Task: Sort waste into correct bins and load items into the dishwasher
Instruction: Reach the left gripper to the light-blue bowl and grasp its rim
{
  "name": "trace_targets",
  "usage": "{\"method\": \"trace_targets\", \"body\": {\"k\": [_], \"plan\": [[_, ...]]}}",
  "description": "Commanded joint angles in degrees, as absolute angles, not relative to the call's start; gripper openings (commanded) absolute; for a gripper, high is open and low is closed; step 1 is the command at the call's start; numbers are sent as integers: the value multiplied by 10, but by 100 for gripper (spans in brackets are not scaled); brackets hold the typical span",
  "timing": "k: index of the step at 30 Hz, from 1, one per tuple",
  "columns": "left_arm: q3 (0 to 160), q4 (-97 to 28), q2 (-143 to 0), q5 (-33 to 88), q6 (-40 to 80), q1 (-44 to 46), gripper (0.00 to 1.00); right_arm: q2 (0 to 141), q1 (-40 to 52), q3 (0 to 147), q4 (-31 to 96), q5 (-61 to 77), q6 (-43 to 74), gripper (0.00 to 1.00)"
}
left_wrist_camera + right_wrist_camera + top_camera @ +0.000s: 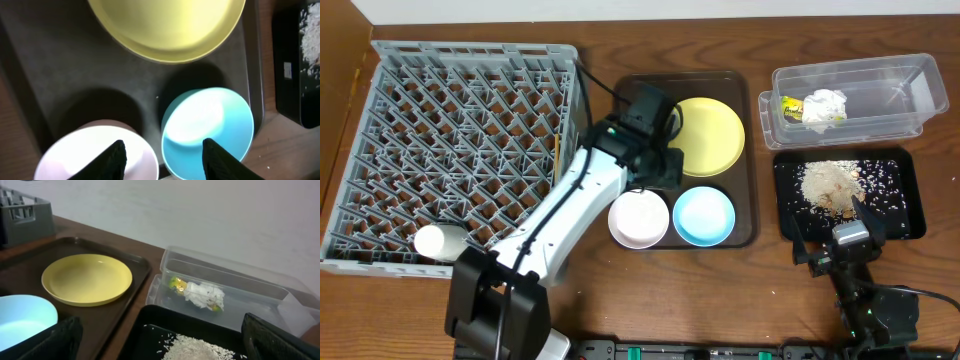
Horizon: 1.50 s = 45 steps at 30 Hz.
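Observation:
I need to grab the light blue bowl's rim with my left gripper next, on the side facing the pinkish-white bowl. The light blue bowl's far side then stays free to load into the rack.
The yellow plate, pinkish-white bowl and light blue bowl sit on the brown tray. My left gripper hovers over them, open and empty. In the left wrist view its fingers straddle the gap between the pinkish bowl and the blue bowl, with the plate beyond. The green wrapper and white tissue lie in the clear tub. The grey dish rack stands at the left. My right gripper is open at the near edge of the black tray. I cannot make out the chopsticks.
The brown serving tray lies between the rack and the bins. A beige crumb heap sits on the black tray. A white cup-like object lies at the rack's front edge. The right wrist view shows the tub and plate.

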State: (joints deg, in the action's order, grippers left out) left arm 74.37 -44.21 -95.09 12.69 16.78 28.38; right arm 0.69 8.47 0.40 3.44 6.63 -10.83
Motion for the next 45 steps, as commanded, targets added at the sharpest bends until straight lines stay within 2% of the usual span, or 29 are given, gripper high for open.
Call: {"method": "trace_targets", "body": {"k": [1, 8, 12, 16, 23, 27, 32, 40, 45], "plan": [[730, -401, -947, 57, 183, 288, 50, 4, 82, 3, 36, 69, -112, 99], [729, -301, -971, 42, 218, 243, 53, 4, 82, 3, 36, 69, -112, 99], [729, -255, -1014, 142, 219, 193, 54, 4, 82, 3, 36, 69, -112, 99], [729, -234, -1057, 226, 217, 159, 50, 4, 82, 3, 36, 69, -112, 99], [730, -248, -1058, 340, 204, 168, 45, 4, 82, 3, 36, 69, -112, 99], [730, -318, -1058, 314, 167, 201, 45, 4, 82, 3, 36, 69, -112, 99], [730, -383, -1058, 197, 150, 256, 44, 4, 82, 3, 36, 69, -112, 99], [730, -403, -1067, 101, 150, 322, 44, 4, 82, 3, 36, 69, -112, 99], [730, -389, -1094, 92, 148, 353, 43, 4, 82, 3, 36, 69, -112, 99]]}}
